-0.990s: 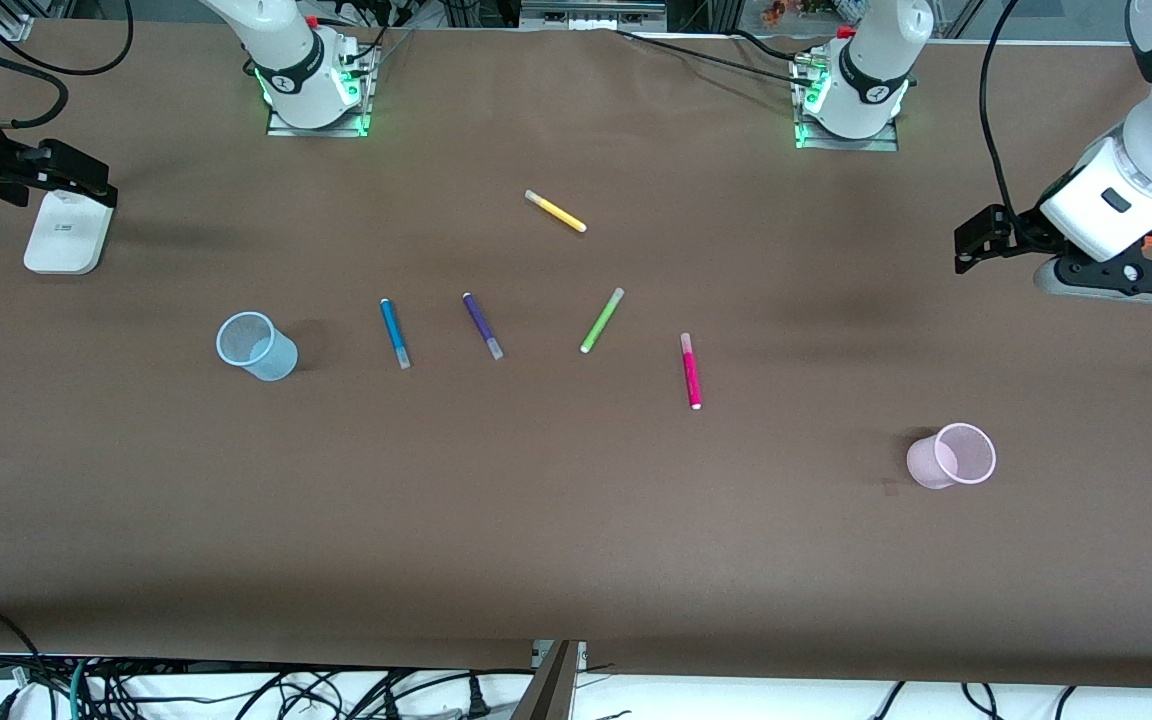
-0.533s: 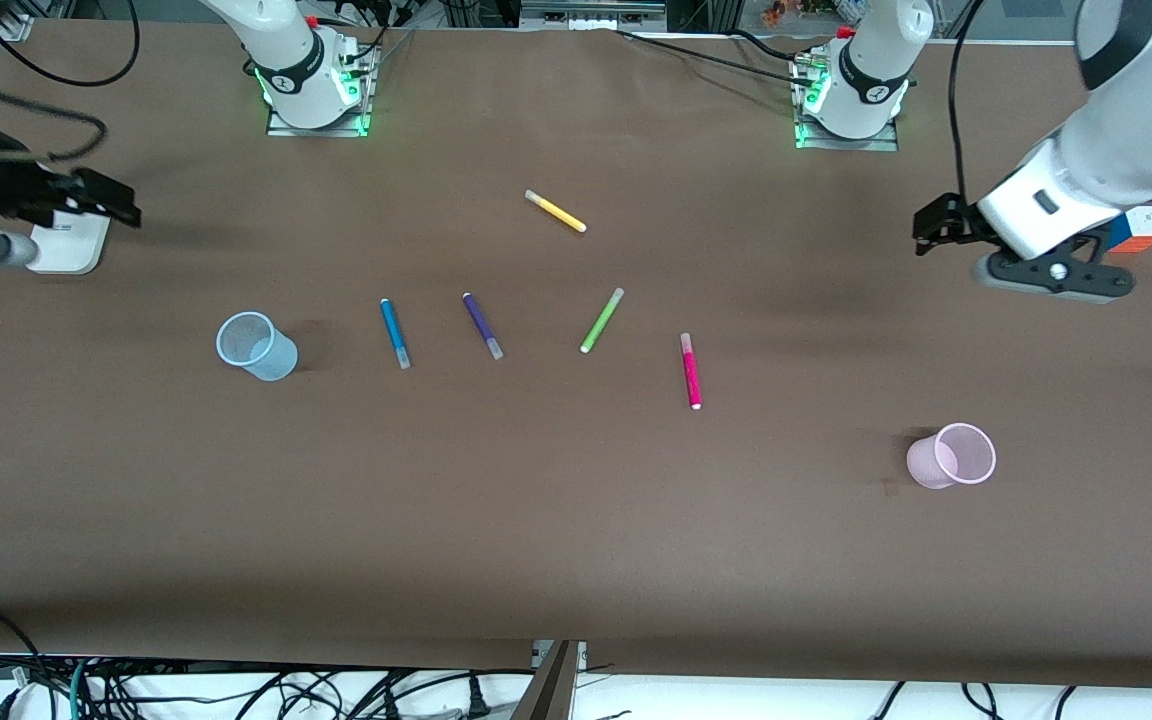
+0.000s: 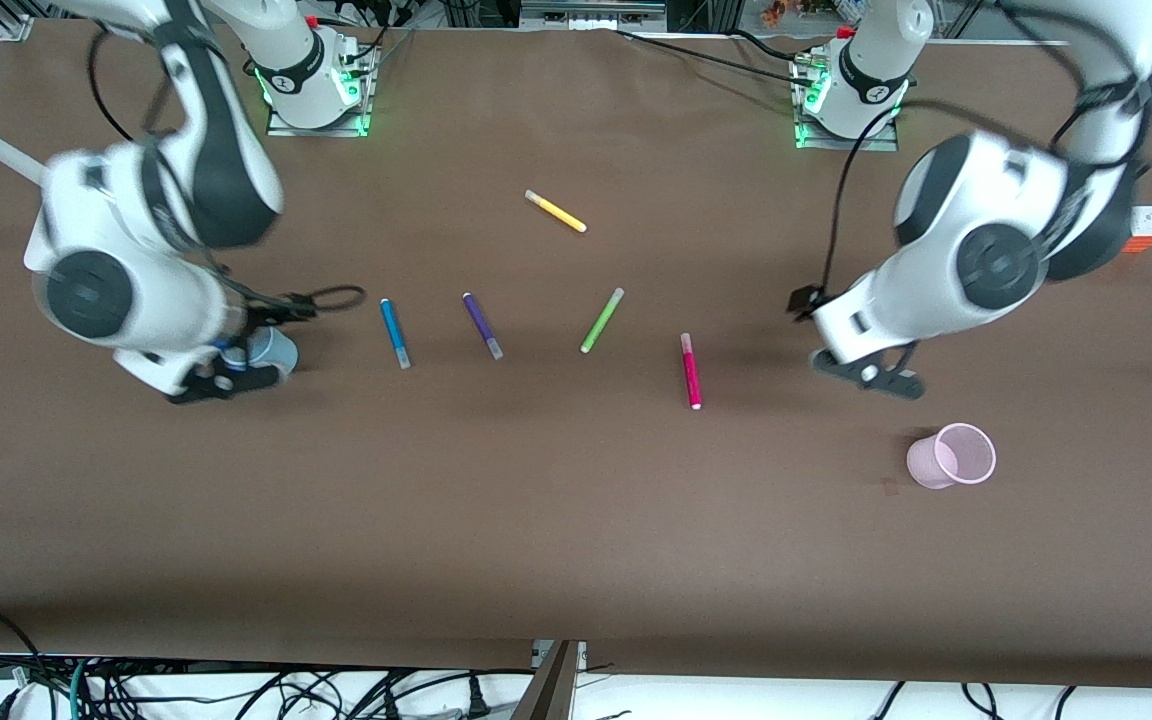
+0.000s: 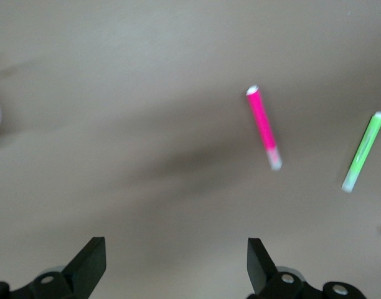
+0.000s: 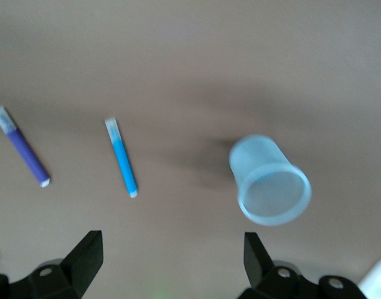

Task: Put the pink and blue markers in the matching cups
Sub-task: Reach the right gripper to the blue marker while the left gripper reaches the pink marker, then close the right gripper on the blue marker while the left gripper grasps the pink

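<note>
My right gripper grabs the blue marker by its clear cap [image 3: 403,356] next. Then it stands the marker in the blue cup [image 3: 274,347].
The pink marker [image 3: 690,371] lies mid-table; it also shows in the left wrist view [image 4: 263,126]. The blue marker [image 3: 394,333] lies toward the right arm's end and shows in the right wrist view [image 5: 122,157]. The pale blue cup [image 3: 274,347] stands beside it, partly hidden by the right arm, and shows whole in the right wrist view [image 5: 269,181]. The pale pink cup [image 3: 951,456] stands toward the left arm's end. My left gripper [image 3: 866,372] [image 4: 176,261] is open and empty over bare table between pink marker and pink cup. My right gripper [image 3: 221,383] [image 5: 172,255] is open and empty beside the blue cup.
A purple marker [image 3: 482,325], a green marker [image 3: 601,320] and a yellow marker [image 3: 555,211] lie between the two task markers and the bases. A coloured cube [image 3: 1146,228] sits at the table edge at the left arm's end.
Both arms have swung in from the table's ends toward the middle. The right gripper came to the blue cup, the left gripper to the spot between pink marker and pink cup.
</note>
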